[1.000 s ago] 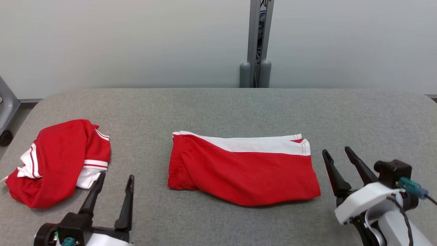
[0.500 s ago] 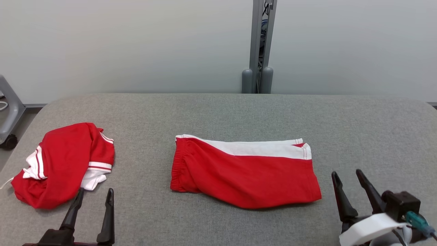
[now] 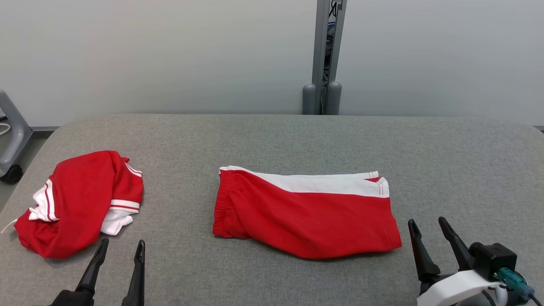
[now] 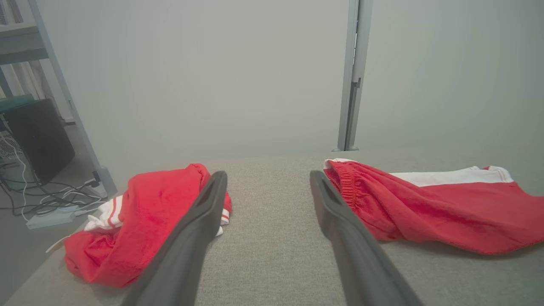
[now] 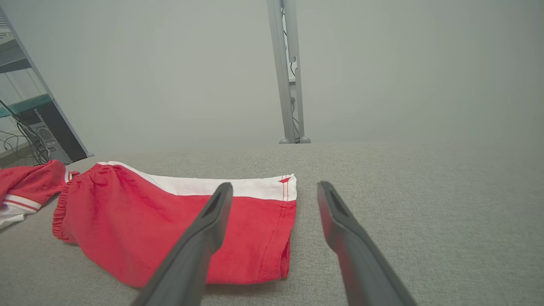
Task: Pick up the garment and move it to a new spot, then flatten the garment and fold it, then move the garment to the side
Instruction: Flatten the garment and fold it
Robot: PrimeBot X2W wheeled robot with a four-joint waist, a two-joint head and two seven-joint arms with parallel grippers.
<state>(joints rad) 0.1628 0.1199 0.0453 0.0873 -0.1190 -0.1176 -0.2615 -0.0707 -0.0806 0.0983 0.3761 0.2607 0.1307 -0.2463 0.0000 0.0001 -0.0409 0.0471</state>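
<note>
The shorts (image 3: 309,219) still need to be folded from hem to waistband, so next my right gripper will grab them by the red cloth at the hem.
Red shorts with a white band (image 3: 306,212) lie folded flat in the middle of the grey table (image 3: 272,140), elastic waistband to the left; they also show in the left wrist view (image 4: 433,204) and the right wrist view (image 5: 178,221). My left gripper (image 3: 122,242) is open near the front edge, well left of the shorts and just in front of a crumpled red-and-white garment (image 3: 80,199). Off the shorts' right hem, my right gripper (image 3: 426,221) is open and holds nothing. Both grippers hover apart from the cloth, as each wrist view confirms: left gripper (image 4: 267,176), right gripper (image 5: 275,185).
A grey post (image 3: 327,55) stands behind the table's far edge against a pale wall. A wheeled grey frame (image 3: 10,140) sits off the left corner, with cables and a dark box (image 4: 38,140) on the floor there. Bare table stretches behind and right of the shorts.
Both grippers have drawn back toward the front edge and sit lower in the head view. The head camera shifted a little. Neither garment has moved.
</note>
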